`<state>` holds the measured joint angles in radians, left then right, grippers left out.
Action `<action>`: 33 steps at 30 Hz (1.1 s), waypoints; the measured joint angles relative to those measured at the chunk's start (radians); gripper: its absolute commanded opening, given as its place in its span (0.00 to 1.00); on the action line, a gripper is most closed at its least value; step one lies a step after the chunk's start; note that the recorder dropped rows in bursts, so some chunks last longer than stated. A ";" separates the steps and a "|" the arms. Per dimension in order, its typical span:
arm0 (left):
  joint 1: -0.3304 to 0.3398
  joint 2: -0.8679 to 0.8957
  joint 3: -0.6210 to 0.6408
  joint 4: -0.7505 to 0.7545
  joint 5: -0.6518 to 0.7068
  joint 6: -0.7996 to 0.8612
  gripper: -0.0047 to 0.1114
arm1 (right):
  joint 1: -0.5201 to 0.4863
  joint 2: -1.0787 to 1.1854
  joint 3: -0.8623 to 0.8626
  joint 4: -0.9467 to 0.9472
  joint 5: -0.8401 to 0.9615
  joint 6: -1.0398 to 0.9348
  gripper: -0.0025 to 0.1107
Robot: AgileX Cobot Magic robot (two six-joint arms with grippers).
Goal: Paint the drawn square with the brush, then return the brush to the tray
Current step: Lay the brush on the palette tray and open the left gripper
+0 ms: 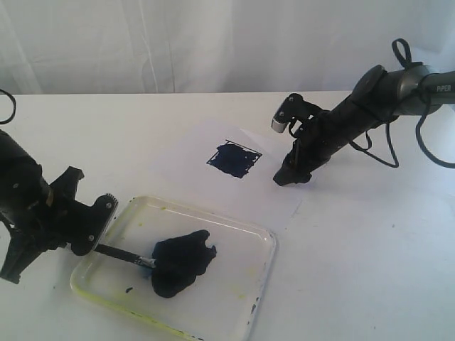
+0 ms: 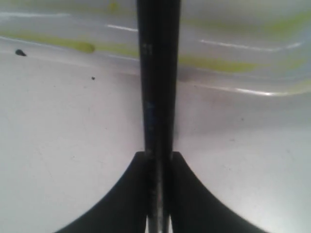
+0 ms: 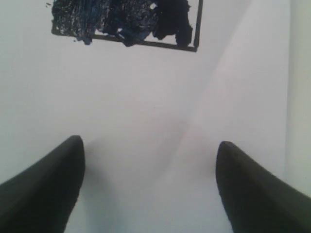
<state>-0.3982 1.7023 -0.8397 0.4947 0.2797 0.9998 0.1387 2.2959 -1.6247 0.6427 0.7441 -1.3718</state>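
I should open my left gripper now and let go of the brush. The brush tip is in the tray, and the handle is low over the tray's rim.
The drawn square on the white paper is filled with dark blue-black paint; the right wrist view shows it too, as the drawn square. The brush lies low over the clear tray, its tip at the dark paint puddle. My left gripper is shut on the brush handle at the tray's left end. My right gripper stands open on the paper just right of the square, nothing between its fingers.
The white paper sheet lies on the white table between the tray and the right arm. Yellowish stains mark the tray rim. A black cable trails behind the right arm.
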 measured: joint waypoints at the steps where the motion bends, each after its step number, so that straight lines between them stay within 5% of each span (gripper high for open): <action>1: 0.000 0.000 0.000 0.005 -0.004 0.000 0.07 | 0.000 0.000 0.000 0.000 0.000 0.000 0.64; 9: 0.002 0.000 0.000 0.028 -0.008 0.000 0.49 | 0.000 0.000 0.000 0.000 0.000 0.000 0.64; 12: 0.002 0.000 0.000 0.028 -0.027 0.000 0.56 | 0.000 0.000 0.000 0.000 0.000 0.000 0.64; 33: 0.002 -0.146 0.000 0.028 -0.147 -0.196 0.58 | 0.000 -0.039 0.010 -0.070 -0.030 0.028 0.64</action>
<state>-0.3965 1.5559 -0.8397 0.5231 0.1326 0.8036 0.1387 2.2572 -1.6145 0.5725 0.7140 -1.3439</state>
